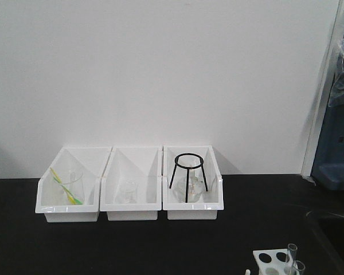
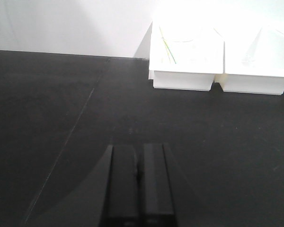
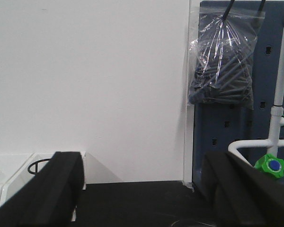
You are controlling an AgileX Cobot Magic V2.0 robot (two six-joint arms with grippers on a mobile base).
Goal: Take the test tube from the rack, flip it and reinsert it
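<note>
Next, my right gripper grabs the test tube by its glass body (image 1: 291, 260). Then it flips the tube and sets it back in the rack (image 1: 271, 259).
The white rack (image 1: 271, 259) stands on the black table at the bottom right of the front view, cut off by the frame edge. Two clear test tubes (image 1: 292, 252) stand upright at its right side. Neither gripper shows in the front view. In the left wrist view my left gripper (image 2: 138, 147) is shut and empty, low over the bare black table. In the right wrist view my right gripper (image 3: 144, 158) is wide open and empty, facing the white wall. The rack and tubes do not show in either wrist view.
Three white bins (image 1: 132, 213) stand in a row against the back wall. They hold a beaker with a green-yellow stick (image 1: 66, 186), a small beaker (image 1: 129, 191) and a black tripod ring (image 1: 187, 175). A blue pegboard (image 3: 236, 118) with a plastic bag (image 3: 225, 61) stands at the right.
</note>
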